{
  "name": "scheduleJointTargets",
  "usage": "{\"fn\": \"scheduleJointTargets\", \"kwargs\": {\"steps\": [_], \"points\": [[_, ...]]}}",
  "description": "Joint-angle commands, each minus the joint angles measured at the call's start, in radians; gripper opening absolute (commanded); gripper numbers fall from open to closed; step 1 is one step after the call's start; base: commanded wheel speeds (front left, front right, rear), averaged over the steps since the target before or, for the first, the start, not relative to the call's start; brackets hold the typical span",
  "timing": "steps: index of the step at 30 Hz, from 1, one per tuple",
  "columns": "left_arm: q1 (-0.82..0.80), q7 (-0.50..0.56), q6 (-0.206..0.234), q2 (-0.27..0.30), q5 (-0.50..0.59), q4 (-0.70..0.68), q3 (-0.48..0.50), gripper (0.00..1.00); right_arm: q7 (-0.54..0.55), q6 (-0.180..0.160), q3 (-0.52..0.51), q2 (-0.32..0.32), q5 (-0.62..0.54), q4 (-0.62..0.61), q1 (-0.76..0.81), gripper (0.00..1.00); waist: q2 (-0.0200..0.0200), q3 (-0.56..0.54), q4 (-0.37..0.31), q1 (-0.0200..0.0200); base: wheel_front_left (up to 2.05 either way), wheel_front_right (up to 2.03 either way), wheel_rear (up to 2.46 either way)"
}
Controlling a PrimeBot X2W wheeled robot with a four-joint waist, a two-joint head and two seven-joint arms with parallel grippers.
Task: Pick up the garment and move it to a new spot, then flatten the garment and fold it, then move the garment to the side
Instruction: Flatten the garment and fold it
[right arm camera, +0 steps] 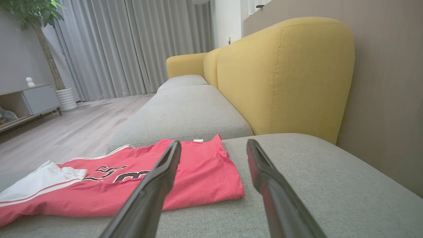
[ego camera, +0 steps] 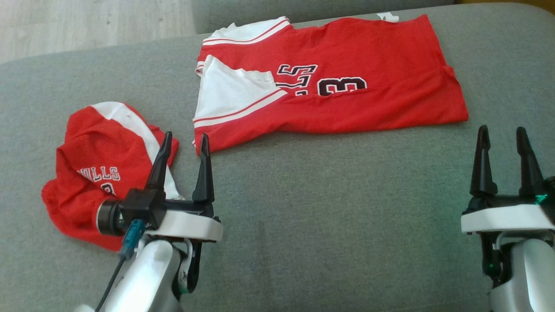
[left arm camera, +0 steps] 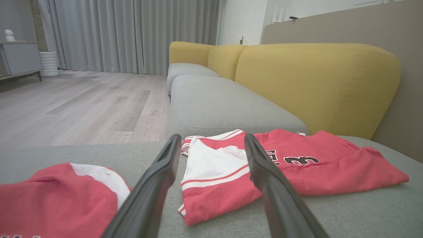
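The left gripper grips the garment by its folded corner (ego camera: 203,145) next, beside the white striped band, because a fold in its red body (ego camera: 374,106) still covers part of the number.
A red and white jersey garment (ego camera: 347,65) lies folded flat at the far middle of the grey sofa seat (ego camera: 329,216); it also shows in the left wrist view (left arm camera: 330,172) and the right wrist view (right arm camera: 201,172). A second red jersey (ego camera: 95,147) lies crumpled at the left (left arm camera: 49,198). My left gripper (ego camera: 185,135) stands open between the two, its fingers (left arm camera: 155,185) holding nothing, tips just short of the folded garment's near left corner. My right gripper (ego camera: 501,128) is open too, near the folded garment's right end (right arm camera: 214,142), apart from it.
The yellow backrest (left arm camera: 314,82) runs along the right side of the sofa, stretching away (right arm camera: 281,72). Wood floor (ego camera: 86,21) lies beyond the seat's left end. A low cabinet (left arm camera: 19,59) and grey curtains (left arm camera: 132,33) stand across the room.
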Motion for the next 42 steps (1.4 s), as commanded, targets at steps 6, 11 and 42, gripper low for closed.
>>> {"fn": "scheduleJointTargets", "kwargs": {"steps": [6, 11, 42], "points": [[-0.079, -0.005, -0.047, -0.006, 0.038, 0.044, 0.05, 1.0, -0.003, -0.001, 0.042, 0.013, -0.004, -0.088, -0.028, 1.0, 0.0, 0.031, -0.025, 0.0002, 0.0, 0.0, 0.0], [-0.139, 0.061, -0.032, -0.002, 0.037, 0.176, 0.052, 1.0, 0.004, -0.001, 0.066, 0.017, -0.005, -0.11, -0.042, 1.0, 0.0, 0.068, -0.049, 0.0002, 0.0, 0.0, 0.0], [-0.3, 0.108, -0.042, 0.002, -0.003, 0.404, 0.063, 0.0, 0.059, -0.001, 0.077, 0.019, -0.013, -0.098, -0.116, 1.0, 0.0, 0.111, -0.109, 0.0002, 0.0, 0.0, 0.0]]}}
